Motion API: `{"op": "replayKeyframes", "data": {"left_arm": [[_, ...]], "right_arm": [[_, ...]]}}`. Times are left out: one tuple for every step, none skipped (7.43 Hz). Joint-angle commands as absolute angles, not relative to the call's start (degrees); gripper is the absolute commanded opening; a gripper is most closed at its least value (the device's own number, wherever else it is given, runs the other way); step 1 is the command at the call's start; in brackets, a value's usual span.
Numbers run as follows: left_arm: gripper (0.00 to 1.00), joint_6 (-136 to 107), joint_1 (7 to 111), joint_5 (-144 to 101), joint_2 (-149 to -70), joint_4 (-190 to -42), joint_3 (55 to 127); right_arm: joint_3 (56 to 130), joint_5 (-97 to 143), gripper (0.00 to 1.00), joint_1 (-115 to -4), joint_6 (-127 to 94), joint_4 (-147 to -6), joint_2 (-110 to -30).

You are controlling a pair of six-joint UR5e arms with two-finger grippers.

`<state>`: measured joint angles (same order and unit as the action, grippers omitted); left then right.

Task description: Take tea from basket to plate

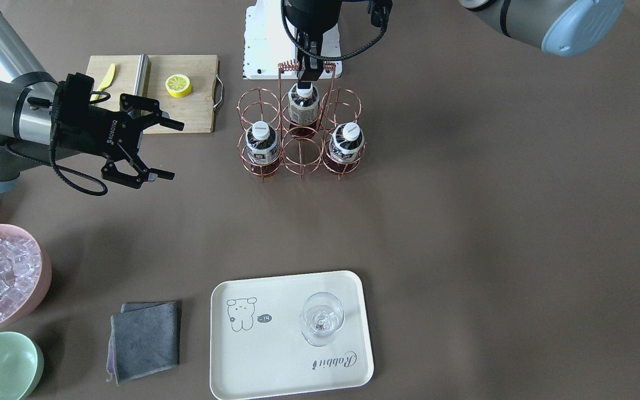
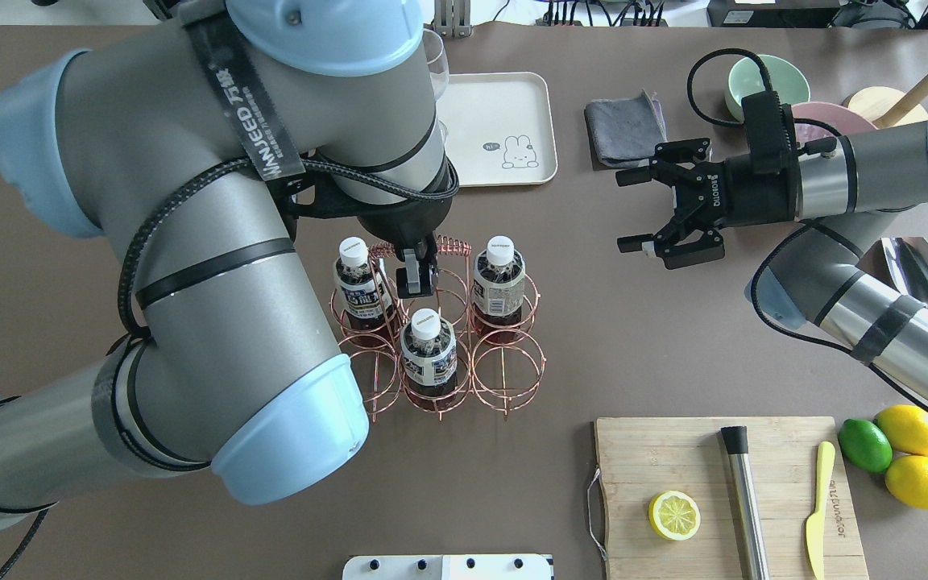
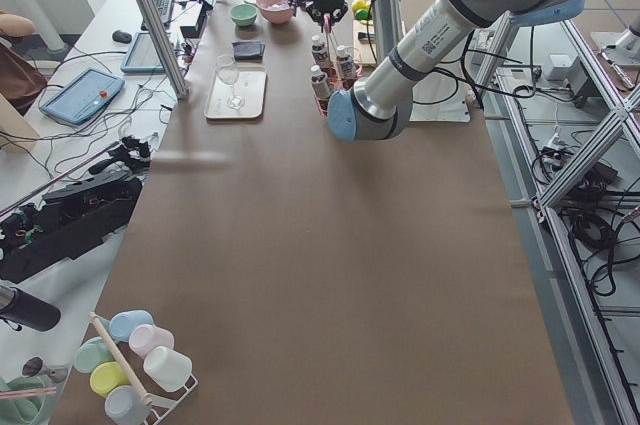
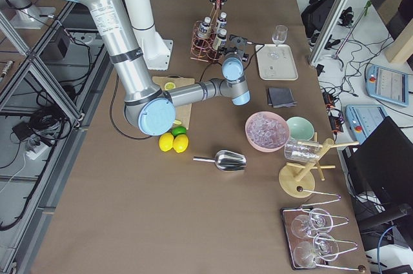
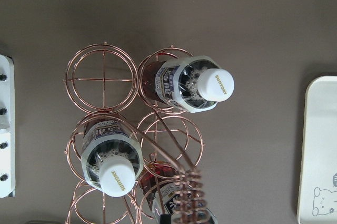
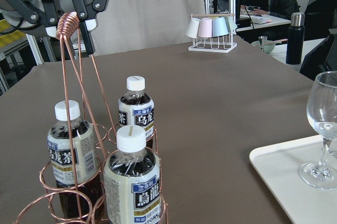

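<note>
My left gripper should keep holding the basket by its coiled handle (image 1: 289, 66) (image 5: 190, 197) to keep the basket level, since tea bottles stand loose in the open wire cells.
Three alike tea bottles (image 1: 259, 144) (image 1: 303, 105) (image 1: 345, 145) stand in the copper wire basket (image 2: 507, 372), which has several empty cells. My left gripper (image 1: 306, 75) hangs over the basket at the handle's coiled top. In the right wrist view it (image 6: 68, 13) is closed on the coil, with a finger on each side. It holds no bottle. My right gripper (image 1: 173, 151) is open and empty, hovering beside the basket. The cream plate (image 1: 275, 361) lies on the far side of the table and carries a clear glass (image 1: 321, 319).
A bamboo board (image 1: 198, 105) with a lemon half (image 1: 178, 85), a yellow knife and a metal rod lies beside the basket. A grey cloth (image 1: 145, 339), a pink ice bowl (image 1: 42, 278) and a green bowl (image 1: 0, 366) sit near the plate. Two lemons and a lime (image 2: 865, 445) lie by the board.
</note>
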<state>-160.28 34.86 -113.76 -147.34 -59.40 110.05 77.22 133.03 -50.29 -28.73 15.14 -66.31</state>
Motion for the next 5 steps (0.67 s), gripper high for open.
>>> {"op": "replayKeyframes", "data": {"left_arm": [[0.00,-160.3,33.5,-113.4,-148.1,-60.6,108.0],[0.00,-161.4,32.8,-111.5,-148.0,-61.1,108.0],[0.00,-161.5,32.0,-111.2,-147.8,-61.1,108.0],[0.00,-161.6,31.9,-111.2,-148.0,-61.1,108.0],[0.00,-161.6,31.9,-111.2,-148.0,-61.1,108.1]], "right_arm": [[77.2,132.2,0.99,-50.1,-25.7,15.0,-65.9],[77.3,131.8,0.99,-49.2,-25.7,15.0,-65.9],[77.2,129.7,0.99,-48.4,-25.8,14.9,-65.6],[77.4,128.2,0.98,-47.1,-25.7,15.0,-65.4],[77.6,127.0,0.98,-46.1,-25.7,15.0,-64.6]]}}
